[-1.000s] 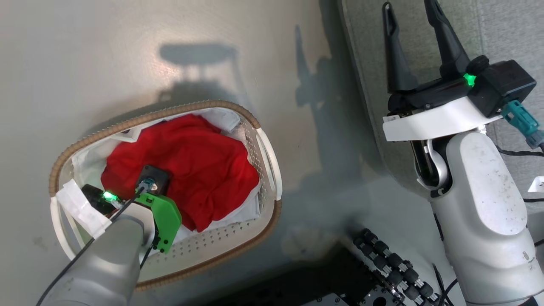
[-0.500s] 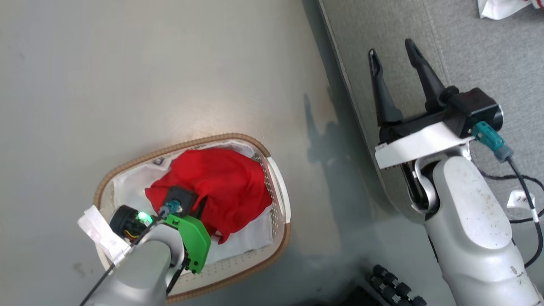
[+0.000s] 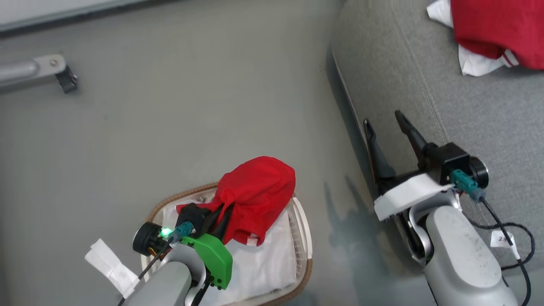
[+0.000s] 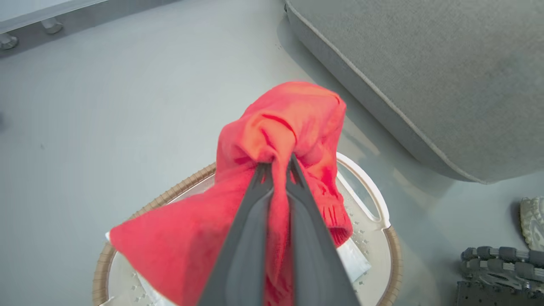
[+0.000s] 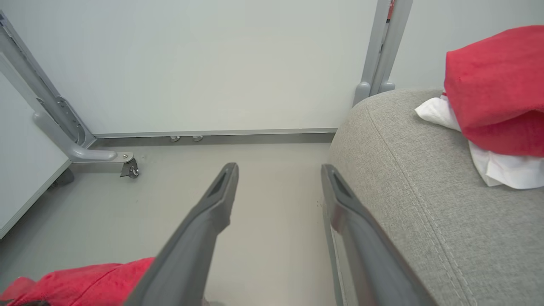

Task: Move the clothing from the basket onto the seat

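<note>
The right gripper should next hold the red garment by its gathered edge (image 3: 250, 237), as that fold stands out while the rest hangs loose. Then the garment can go onto the seat.
My left gripper (image 4: 278, 165) is shut on a bunched red garment of the clothing (image 3: 257, 191), held up above the basket (image 3: 304, 238). The garment (image 4: 289, 123) drapes over the fingers, its lower folds hanging toward the basket's white liner (image 3: 265, 259). The basket's brown rim (image 4: 170, 196) stands on the floor left of the grey seat (image 3: 425, 85). My right gripper (image 3: 382, 119) hangs open and empty beside the seat's edge (image 5: 403, 170), its fingertips (image 5: 229, 170) over the floor. Another red garment with white trim (image 3: 497, 29) lies on the seat.
A grey metal frame leg with a caster (image 3: 38, 70) stands on the floor at the far left, before a pale wall panel (image 5: 191, 63). The robot base's dark rollers (image 4: 497, 259) lie right of the basket. A black cable (image 3: 510, 229) trails over the seat's front.
The head camera has tilted, shifting the whole picture. My left gripper has risen, pulling the red garment up out of the basket into a hanging bunch. The right gripper stays open.
</note>
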Robot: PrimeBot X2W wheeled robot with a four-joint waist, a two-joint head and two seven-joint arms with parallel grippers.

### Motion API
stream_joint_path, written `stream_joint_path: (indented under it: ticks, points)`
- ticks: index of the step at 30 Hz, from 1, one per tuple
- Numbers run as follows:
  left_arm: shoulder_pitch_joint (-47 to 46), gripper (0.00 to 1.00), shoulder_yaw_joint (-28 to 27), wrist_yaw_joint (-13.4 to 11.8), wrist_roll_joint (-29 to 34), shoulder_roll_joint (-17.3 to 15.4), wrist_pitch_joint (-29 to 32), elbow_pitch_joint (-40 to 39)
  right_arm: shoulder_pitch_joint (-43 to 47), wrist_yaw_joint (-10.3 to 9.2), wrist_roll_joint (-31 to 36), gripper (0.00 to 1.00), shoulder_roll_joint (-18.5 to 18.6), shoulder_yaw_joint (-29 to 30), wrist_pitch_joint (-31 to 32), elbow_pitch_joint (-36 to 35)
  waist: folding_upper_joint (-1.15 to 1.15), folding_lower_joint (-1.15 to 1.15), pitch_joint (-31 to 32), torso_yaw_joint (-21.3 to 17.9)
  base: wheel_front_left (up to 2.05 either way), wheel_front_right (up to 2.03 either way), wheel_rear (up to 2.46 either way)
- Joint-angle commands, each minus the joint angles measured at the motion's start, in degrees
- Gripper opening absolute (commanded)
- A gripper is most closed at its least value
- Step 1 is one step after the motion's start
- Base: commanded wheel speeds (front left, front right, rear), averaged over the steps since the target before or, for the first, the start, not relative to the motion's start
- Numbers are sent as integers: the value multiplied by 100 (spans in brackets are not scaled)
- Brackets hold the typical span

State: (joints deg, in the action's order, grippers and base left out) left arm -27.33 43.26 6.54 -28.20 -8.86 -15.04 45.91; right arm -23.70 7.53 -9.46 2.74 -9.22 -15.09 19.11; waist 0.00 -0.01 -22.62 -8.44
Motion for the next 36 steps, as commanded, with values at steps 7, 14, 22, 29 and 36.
stream_joint_path:
  ticks: [7, 14, 22, 29, 36]
  points:
    - [564, 0, -829, -8, 339, 111, -18, -819, 439, -8, 27, 100, 28, -86, -11, 186, 0, 1, 1254, 538, 0, 0, 0]
    - [827, 0, -1523, 30, 677, 232, -18, -1634, 765, -8, -49, 100, 29, -209, -11, 392, 0, 1, 1747, 539, 0, 0, 0]
    - [1020, 0, -1908, 59, 990, 419, -18, -2438, 1015, -8, -114, 100, 29, -341, -11, 512, 0, 1, 2099, 520, 0, 0, 0]
    - [1140, 0, -1990, 93, 1060, 507, -18, -2692, 956, -8, 33, 100, 26, -789, -11, 382, 0, 1, 2133, 542, 0, 0, 0]
    - [1192, 0, -1833, 98, 1026, 553, -18, -2711, 488, -8, 198, 100, 29, -2038, -11, 64, 0, 1, 2124, 617, 0, 0, 0]
